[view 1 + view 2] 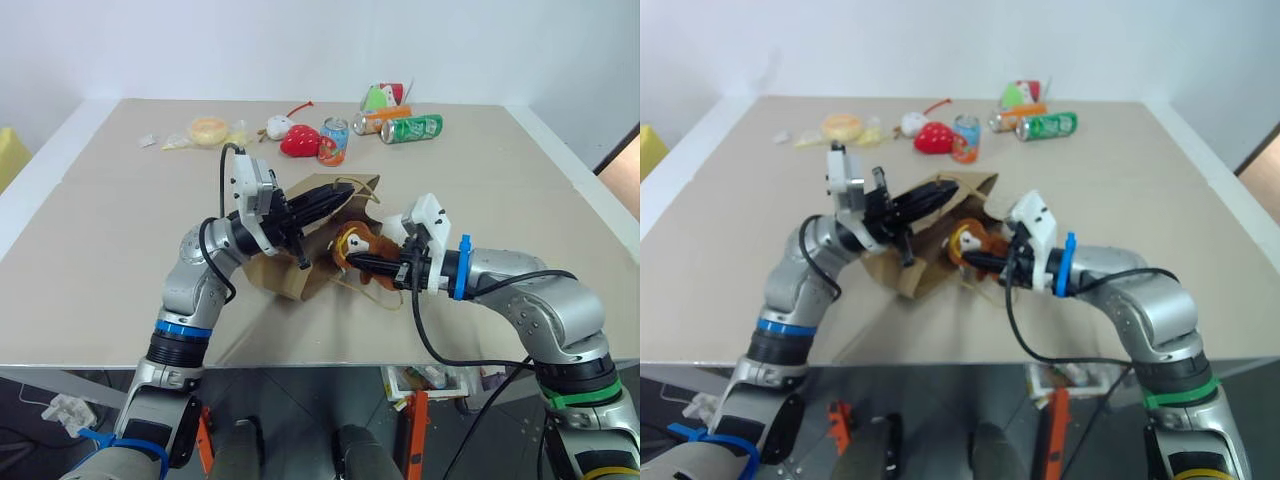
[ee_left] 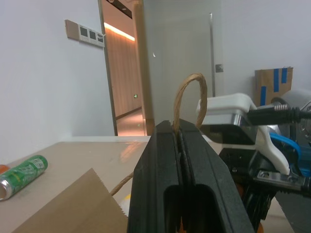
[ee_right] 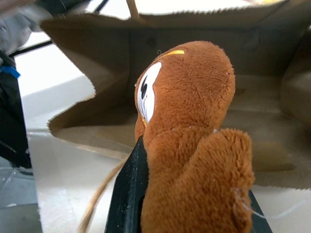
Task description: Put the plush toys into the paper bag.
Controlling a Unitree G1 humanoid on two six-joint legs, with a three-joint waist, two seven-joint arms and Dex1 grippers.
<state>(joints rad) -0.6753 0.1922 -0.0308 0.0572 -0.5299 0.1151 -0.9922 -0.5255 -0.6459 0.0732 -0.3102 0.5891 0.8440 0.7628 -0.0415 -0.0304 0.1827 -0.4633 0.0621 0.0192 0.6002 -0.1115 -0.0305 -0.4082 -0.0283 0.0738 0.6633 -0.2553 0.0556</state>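
Observation:
The brown plush toy hangs short of the paper bag's open interior, so my right gripper must move it about 8 cm to the left, into the bag, before releasing it.
The brown paper bag lies on its side mid-table, its mouth facing my right arm. My left gripper is shut on the bag's cord handle and holds the top edge up. My right gripper is shut on the brown plush toy, which sits just at the bag's mouth. In the right wrist view the plush toy faces the open bag interior. A round, bun-like piece of bread lies at the far left of the table.
At the table's far side lie a red strawberry plush, a small white toy, an upright can, a green can, an orange can and a green-red pack. The table's front edge is close below the bag.

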